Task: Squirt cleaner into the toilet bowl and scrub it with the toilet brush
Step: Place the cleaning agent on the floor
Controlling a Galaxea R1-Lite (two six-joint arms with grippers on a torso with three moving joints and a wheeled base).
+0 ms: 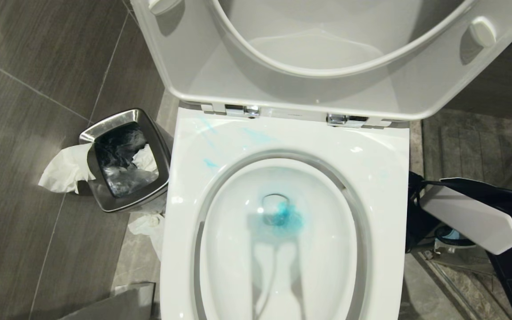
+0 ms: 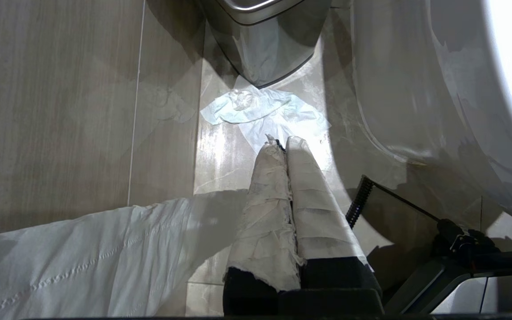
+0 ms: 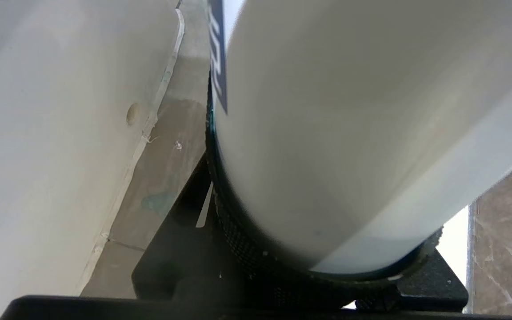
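Note:
The white bottle is low over the floor tile in my right gripper and would stand, so I need to release it now.
The toilet bowl (image 1: 234,253) stands open, with its seat and lid (image 1: 309,49) raised. Blue cleaner (image 1: 280,215) pools at the drain, and thin blue smears (image 1: 209,163) mark the rim at the back left. My right arm (image 1: 469,218) hangs low beside the toilet's right side. Its gripper (image 3: 327,271) is shut on a white bottle (image 3: 349,133) with a dark blue label, close to the toilet's outer wall (image 3: 38,133). My left gripper (image 2: 282,144) has tape-wrapped fingers. It is shut and empty, and points at the floor left of the toilet. The toilet brush is out of view.
A square steel waste bin (image 1: 125,160) with a dark liner stands left of the toilet. Crumpled tissues (image 1: 62,171) lie around it and one (image 2: 260,111) lies ahead of the left gripper. White cloth (image 2: 82,262) lies beside the left arm. A pale blue round item (image 1: 449,235) shows under the right arm.

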